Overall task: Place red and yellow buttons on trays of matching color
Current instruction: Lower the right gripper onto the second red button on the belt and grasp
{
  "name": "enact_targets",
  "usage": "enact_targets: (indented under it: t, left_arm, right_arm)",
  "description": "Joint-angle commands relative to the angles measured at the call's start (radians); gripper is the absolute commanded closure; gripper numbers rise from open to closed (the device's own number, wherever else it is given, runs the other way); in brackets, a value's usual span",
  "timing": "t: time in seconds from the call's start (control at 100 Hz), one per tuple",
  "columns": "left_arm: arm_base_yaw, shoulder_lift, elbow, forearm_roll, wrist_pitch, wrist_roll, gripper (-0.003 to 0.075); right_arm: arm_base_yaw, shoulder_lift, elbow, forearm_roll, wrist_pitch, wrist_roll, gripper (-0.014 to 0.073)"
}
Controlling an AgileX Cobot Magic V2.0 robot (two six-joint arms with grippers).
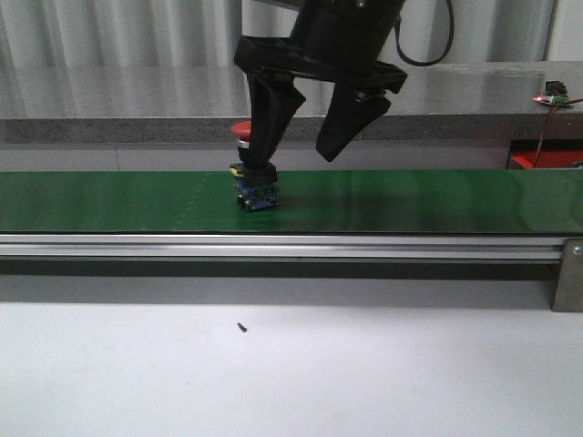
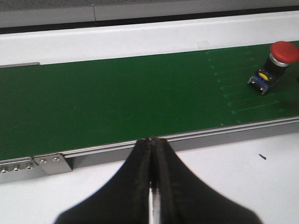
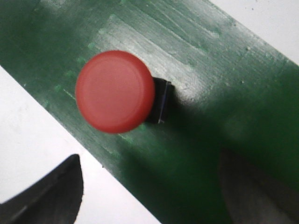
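Note:
My right gripper's fingers stop short of the red cap (image 3: pixel 115 91), over green belt (image 3: pixel 163 163), so it is too early to close. The gripper should move down about 3 cm toward the cap next, then close.
A red button (image 1: pixel 242 130) with a blue and yellow base stands upright on the green conveyor belt (image 1: pixel 437 200). My right gripper (image 1: pixel 293 167) hangs open over it. One finger crosses in front of the button and the other is off to its right. From the right wrist view the red button (image 3: pixel 115 91) lies beyond the spread fingertips (image 3: pixel 70 172), untouched. My left gripper (image 2: pixel 152 140) is shut and empty over the white table by the belt's rail, with the red button (image 2: pixel 284 51) far off to one side. The yellow button and the trays are out of view.
The belt's aluminium rail (image 1: pixel 273 246) runs along its near side, ending in a bracket (image 1: pixel 569 282). A small dark screw (image 1: pixel 242 326) lies on the white table. A grey counter (image 1: pixel 137 100) runs behind the belt, and a red-edged piece (image 1: pixel 545 160) shows at far right.

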Motion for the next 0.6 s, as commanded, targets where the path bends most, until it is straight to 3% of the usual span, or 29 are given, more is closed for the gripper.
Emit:
enact_targets:
  t: [0.0, 0.59]
  left_arm:
    - [-0.005, -0.01, -0.026, -0.038, -0.047, 0.003, 0.074]
    - [-0.005, -0.01, -0.026, -0.038, -0.047, 0.003, 0.074]
  right_arm:
    - [-0.001, -0.033, -0.037, 0.022, -0.024, 0.0, 0.0002]
    - [-0.001, 0.028, -0.037, 0.024, -0.076, 0.0, 0.0002]
